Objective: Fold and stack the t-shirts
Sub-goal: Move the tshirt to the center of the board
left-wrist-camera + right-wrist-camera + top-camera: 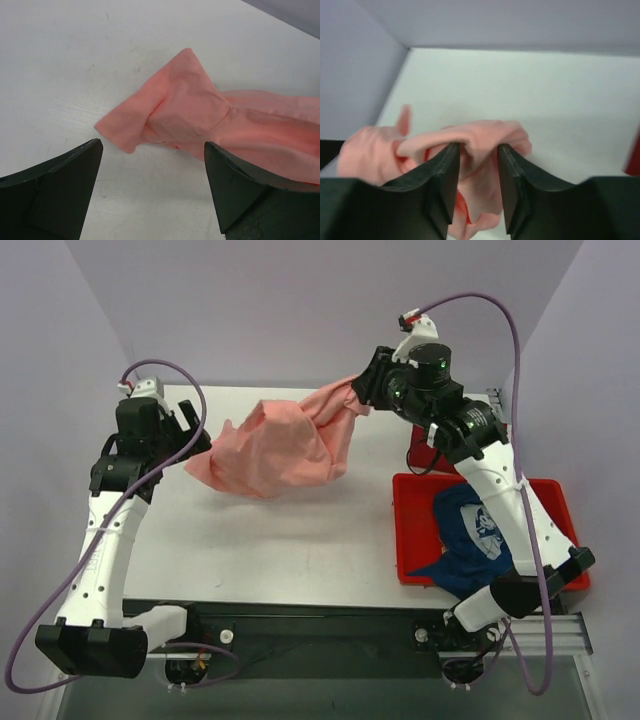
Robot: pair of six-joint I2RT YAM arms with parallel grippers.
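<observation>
My left gripper picks up the salmon-pink t-shirt's loose sleeve by its end (201,468) (122,132) next, opposite my right gripper, to spread the t-shirt for folding.
The salmon-pink t-shirt (285,445) hangs bunched above the table's far middle. My right gripper (362,390) is shut on its upper right end, and in the right wrist view cloth (470,132) fills the gap between the jaws of that gripper (478,147). My left gripper (195,432) is open and empty at the shirt's low left end. In the left wrist view a loose sleeve (170,107) hangs in the air just beyond this gripper (152,145), untouched. The navy blue t-shirt (470,530) lies crumpled in the tub. A dark red patch (422,448) behind the right arm may be the dark red t-shirt.
The red plastic tub (408,530) stands at the table's right front, partly under my right arm. The white table (280,540) ends at a dark rail along the near edge. Lilac walls close in the back and sides.
</observation>
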